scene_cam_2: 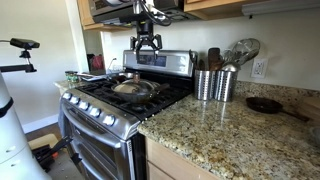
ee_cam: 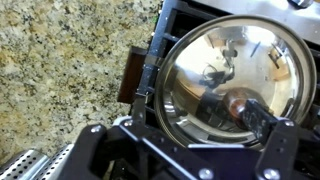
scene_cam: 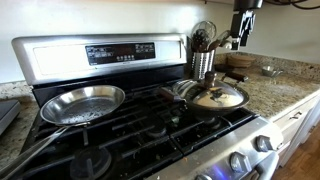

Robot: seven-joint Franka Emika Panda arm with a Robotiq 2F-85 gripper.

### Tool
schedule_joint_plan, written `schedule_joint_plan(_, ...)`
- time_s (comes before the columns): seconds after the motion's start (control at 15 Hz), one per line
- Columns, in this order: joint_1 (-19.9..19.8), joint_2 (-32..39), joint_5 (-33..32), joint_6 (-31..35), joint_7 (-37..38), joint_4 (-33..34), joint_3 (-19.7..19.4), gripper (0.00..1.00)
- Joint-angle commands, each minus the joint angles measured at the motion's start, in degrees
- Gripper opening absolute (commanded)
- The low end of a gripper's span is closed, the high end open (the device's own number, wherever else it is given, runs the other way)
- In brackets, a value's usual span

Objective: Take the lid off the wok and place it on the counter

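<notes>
The lid needs to come off the wok [scene_cam: 190, 88] and go flat on the counter, so the robot's gripper will grab the lid's small knob next and leave the lid's rim free.
The shiny metal lid [scene_cam: 217, 97] with a small knob sits on the black wok [scene_cam: 190, 88] on the stove's burner beside the counter; both also show in an exterior view [scene_cam_2: 134, 88]. In the wrist view the lid [ee_cam: 225, 70] fills the right side, its knob [ee_cam: 238, 103] is just ahead of my fingers, and the wok's brown handle [ee_cam: 130, 75] points toward the counter [ee_cam: 60, 70]. My gripper [scene_cam_2: 148, 42] hangs open and empty well above the lid; it shows at the top of an exterior view [scene_cam: 243, 22] and low in the wrist view [ee_cam: 195, 128].
A shiny silver frying pan [scene_cam: 83, 103] sits on another burner. Two metal utensil holders [scene_cam_2: 212, 84] stand on the granite counter [scene_cam_2: 225, 135] beside the stove. A small dark pan [scene_cam_2: 265, 104] lies farther along the counter. Cabinets and a hood are overhead.
</notes>
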Motion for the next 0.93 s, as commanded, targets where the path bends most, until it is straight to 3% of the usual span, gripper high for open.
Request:
schedule_joint_plan(0.0, 1.6, 0.6, 1.2, 3.9, 6.3, -2.2, 1.8, 1.00)
schedule_joint_plan(0.33, 3.1, 2.0, 2.1, 7.8, 10.6, -4.1, 4.0, 1.00)
schedule_joint_plan(0.87, 3.3, 6.4, 2.4, 14.5, 13.2, -5.5, 4.4, 1.00)
